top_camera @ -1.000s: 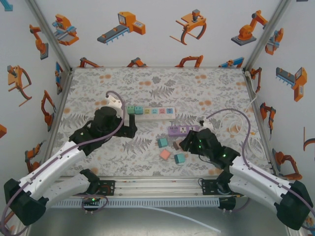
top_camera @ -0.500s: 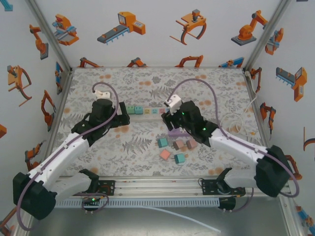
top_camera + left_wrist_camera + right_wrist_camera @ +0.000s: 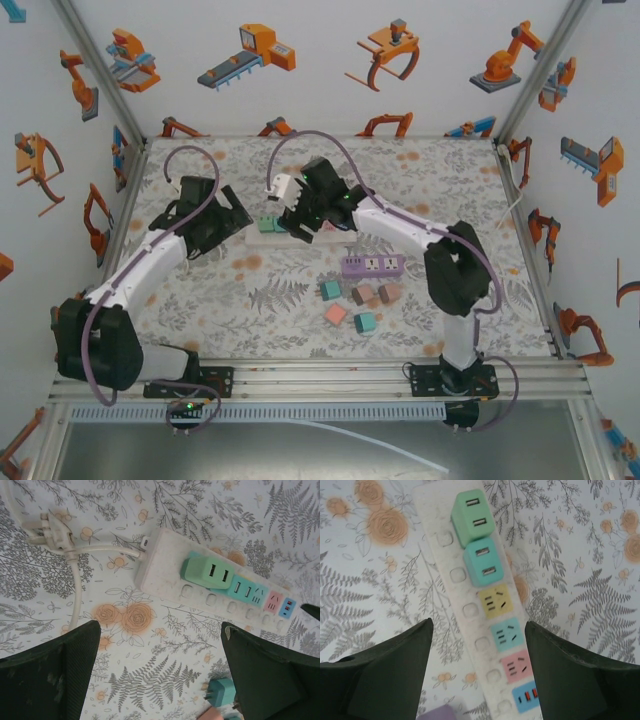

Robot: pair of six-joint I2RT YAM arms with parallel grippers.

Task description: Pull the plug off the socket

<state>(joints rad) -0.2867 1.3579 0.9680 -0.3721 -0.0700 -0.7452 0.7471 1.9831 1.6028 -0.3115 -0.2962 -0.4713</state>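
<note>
Next, my right gripper grips the teal plug (image 3: pixel 281 225) (image 3: pixel 484 562) by its long sides to pull it off the socket, fingers free of the neighbouring green plug.
A white power strip (image 3: pixel 318 229) lies at mid-table with a green plug (image 3: pixel 266 224) and a teal plug (image 3: pixel 282 225) seated at its left end. My right gripper (image 3: pixel 299 226) hovers open above the strip (image 3: pixel 470 611), its fingers on either side of the empty yellow, blue and pink sockets. The green plug (image 3: pixel 472 517) and teal plug (image 3: pixel 483 562) sit just ahead of it. My left gripper (image 3: pixel 234 226) is open to the left of the strip. From there I see the green plug (image 3: pixel 207 571), the teal plug (image 3: pixel 243 588) and the strip (image 3: pixel 165 562) beyond my left gripper (image 3: pixel 160 645).
The strip's white cord and its own plug (image 3: pixel 52 530) lie to the far left. A purple power strip (image 3: pixel 372 266) sits nearer, with several loose coloured plugs (image 3: pixel 352 304) in front of it. Printed walls enclose the table on three sides.
My right arm has swung from the near right across to the white strip, ending over its sockets. My left gripper has pulled back to the left, away from the plugs.
</note>
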